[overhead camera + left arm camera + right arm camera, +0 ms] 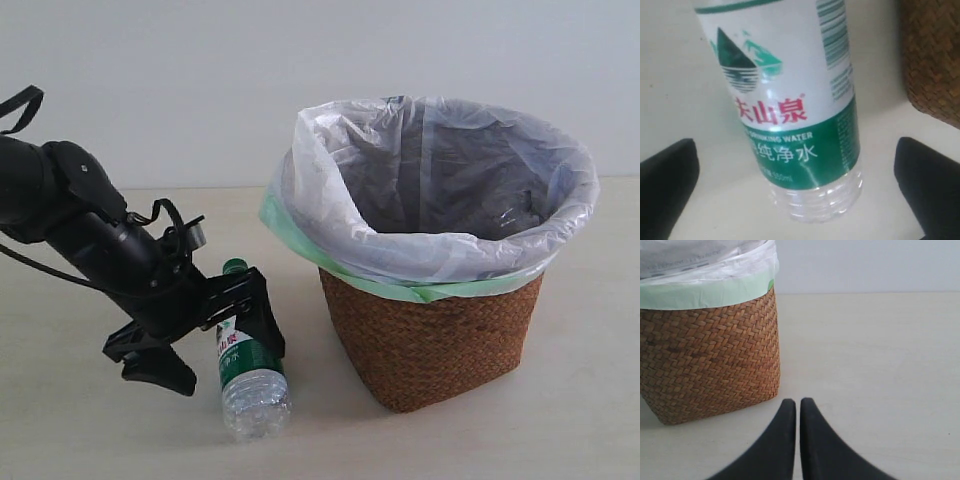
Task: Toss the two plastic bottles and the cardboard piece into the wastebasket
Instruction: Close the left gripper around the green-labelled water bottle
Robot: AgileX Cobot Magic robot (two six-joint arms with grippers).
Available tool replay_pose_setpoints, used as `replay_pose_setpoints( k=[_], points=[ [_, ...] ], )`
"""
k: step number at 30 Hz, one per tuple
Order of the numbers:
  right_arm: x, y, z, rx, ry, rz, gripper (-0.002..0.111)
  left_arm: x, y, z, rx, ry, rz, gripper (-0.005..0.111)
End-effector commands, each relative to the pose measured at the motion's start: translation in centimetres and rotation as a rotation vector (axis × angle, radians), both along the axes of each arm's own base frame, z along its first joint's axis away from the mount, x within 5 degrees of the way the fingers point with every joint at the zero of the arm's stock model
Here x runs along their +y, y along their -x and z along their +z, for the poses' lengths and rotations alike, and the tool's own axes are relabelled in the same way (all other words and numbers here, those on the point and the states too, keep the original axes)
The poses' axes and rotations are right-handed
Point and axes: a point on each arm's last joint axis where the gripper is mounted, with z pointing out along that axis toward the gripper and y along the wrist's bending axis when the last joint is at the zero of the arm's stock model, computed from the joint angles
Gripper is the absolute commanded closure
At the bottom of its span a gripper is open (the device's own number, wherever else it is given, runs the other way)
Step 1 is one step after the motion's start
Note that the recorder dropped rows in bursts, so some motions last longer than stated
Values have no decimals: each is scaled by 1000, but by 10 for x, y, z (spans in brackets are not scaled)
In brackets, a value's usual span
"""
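Observation:
The green-and-white-labelled bottle has its labelled body (243,355) for my left gripper to grab next, so that it can throw the bottle into the wastebasket (430,340).
The green-and-white-labelled clear bottle (250,380) (790,100) lies on the pale table, its green cap (234,266) pointing away. My left gripper (215,345) (797,190) is open and straddles the bottle's labelled body, with a gap between each black finger (665,192) and the plastic. The wicker wastebasket (430,340) (935,60) (710,355) stands just right of the bottle, lined with a white bag over a green one. My right gripper (797,402) is shut on nothing, held well above the table, back from the basket. The red-labelled bottle and the cardboard piece are out of view.
The beige table (80,430) runs back to a plain white wall (200,90). The basket's bag rim (440,255) flares wider than the wicker. The left arm (90,230) slants down from the left edge.

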Motion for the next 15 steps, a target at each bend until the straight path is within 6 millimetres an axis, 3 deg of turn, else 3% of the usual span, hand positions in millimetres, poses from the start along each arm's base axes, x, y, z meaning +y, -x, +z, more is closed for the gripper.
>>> replay_pose_setpoints(
  k=[1, 15],
  points=[
    [-1, 0, 1, -13, 8, -6, 108, -2, -1, -10, 22, -1, 32, -1],
    [-1, 0, 1, -13, 8, -6, 108, -4, -7, -16, -8, 9, 71, -1]
  ],
)
